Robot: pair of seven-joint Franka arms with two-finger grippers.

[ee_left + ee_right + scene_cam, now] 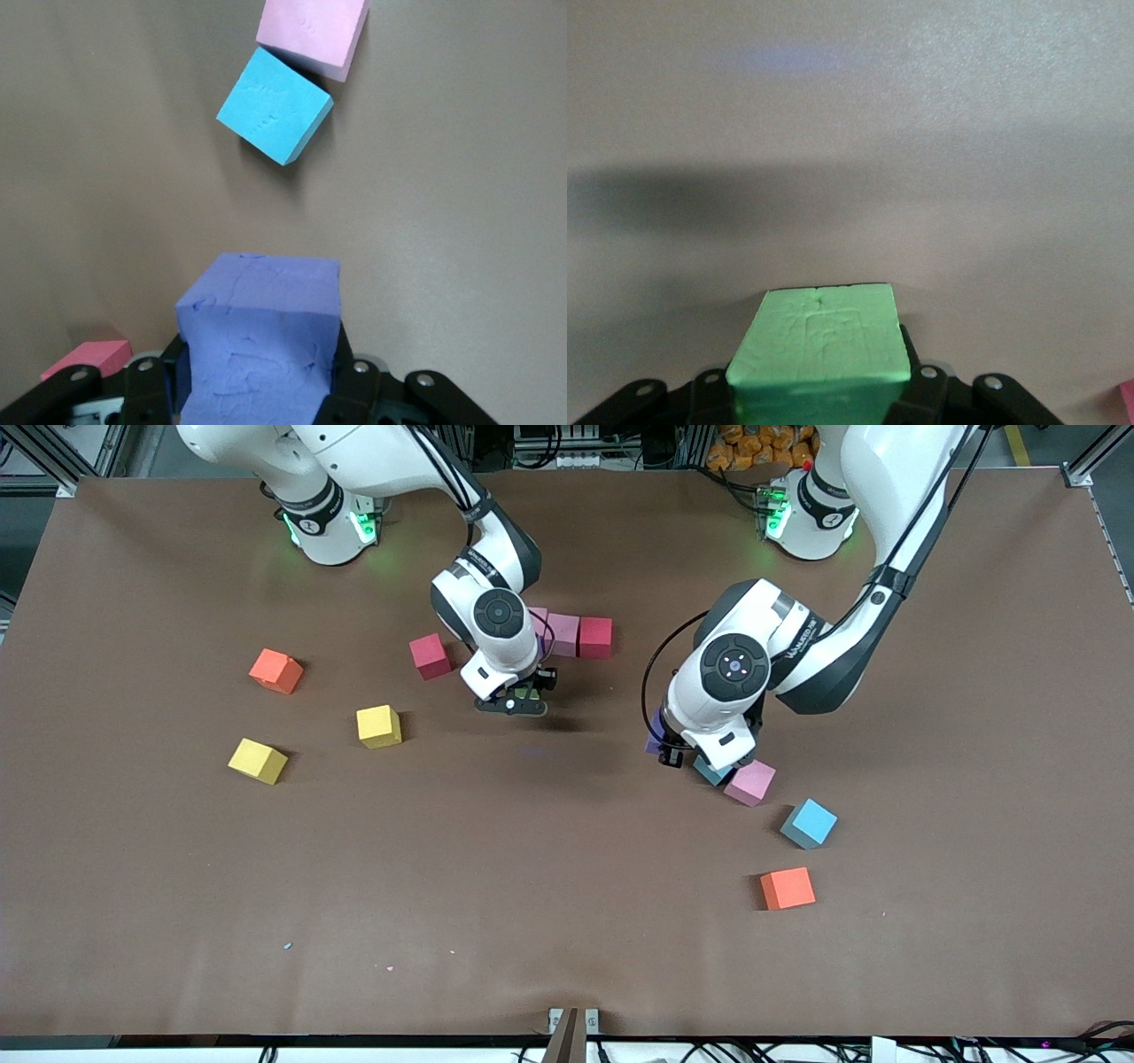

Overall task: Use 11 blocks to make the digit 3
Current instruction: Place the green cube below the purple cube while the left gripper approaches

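Note:
My right gripper is holding the green block and should open now to let it go, because the green block's lower edge (828, 287) meets the block's shadow on the tabletop.
My left gripper (671, 751) is shut on a purple block (261, 336) well above the table. It hangs beside a light blue block (275, 104) and a pink block (749, 782) that touch each other. My right gripper (521, 695) is shut on a green block (819, 341), over bare table. It is a little nearer the front camera than a row of a pink block (563, 634) and a crimson block (595, 638). A further pink block (538, 618) in that row is partly hidden by the right arm. Another crimson block (431, 656) lies apart, beside the row.
A light blue block (809, 823) and an orange cube (788, 888) lie nearer the front camera, toward the left arm's end. Two yellow blocks (378, 726) (258, 761) and an orange cube (275, 670) lie toward the right arm's end.

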